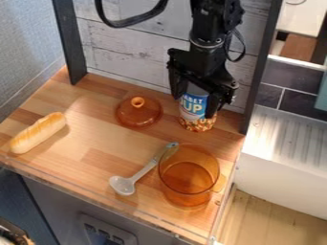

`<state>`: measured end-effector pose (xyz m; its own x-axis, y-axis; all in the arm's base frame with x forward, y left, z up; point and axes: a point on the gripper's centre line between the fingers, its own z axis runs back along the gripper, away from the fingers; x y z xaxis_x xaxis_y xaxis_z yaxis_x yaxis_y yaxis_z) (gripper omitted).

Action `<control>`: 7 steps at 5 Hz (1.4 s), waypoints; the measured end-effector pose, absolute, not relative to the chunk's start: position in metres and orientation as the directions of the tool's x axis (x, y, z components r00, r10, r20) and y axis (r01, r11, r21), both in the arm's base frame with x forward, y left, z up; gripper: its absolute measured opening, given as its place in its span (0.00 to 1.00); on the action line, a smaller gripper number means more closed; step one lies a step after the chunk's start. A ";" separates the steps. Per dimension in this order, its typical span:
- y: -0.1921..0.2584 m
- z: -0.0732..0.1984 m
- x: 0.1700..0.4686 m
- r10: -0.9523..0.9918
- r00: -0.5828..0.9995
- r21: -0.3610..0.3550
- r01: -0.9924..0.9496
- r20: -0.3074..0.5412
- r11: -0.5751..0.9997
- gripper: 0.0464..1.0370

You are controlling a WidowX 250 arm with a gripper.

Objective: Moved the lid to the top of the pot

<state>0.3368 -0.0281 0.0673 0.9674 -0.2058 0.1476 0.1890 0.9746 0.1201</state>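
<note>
The amber lid goes on top of the pot, so my gripper will grab its round knob (137, 102) next.
The black gripper (194, 104) hangs at the upper right of the counter, open, its two fingers apart with the can's label showing between them. One finger overlaps the can's right side; whether they touch cannot be told. The amber transparent lid (139, 116) lies on the wood left of the gripper, its round knob (137, 102) upward. The amber transparent pot (189, 178) stands upright near the counter's front right, its top uncovered and its handle to the right.
The can (197, 124) stands near the back wall. A grey spoon (133, 179) lies against the pot's left side, and a bread roll (38, 133) lies at the far left. Dark posts (69, 40) frame the back. A white sink (287, 158) is at the right.
</note>
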 end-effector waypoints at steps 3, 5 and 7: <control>0.018 0.061 0.302 -0.117 0.987 0.153 0.100 0.108 0.983 0.96; 0.077 0.044 0.303 0.045 0.994 0.153 -0.060 0.100 0.986 0.96; 0.108 0.019 0.340 0.088 0.994 0.084 -0.094 0.069 0.992 0.96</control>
<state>0.3400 0.1078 0.0186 0.9937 0.0885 0.0689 -0.0941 0.9920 0.0838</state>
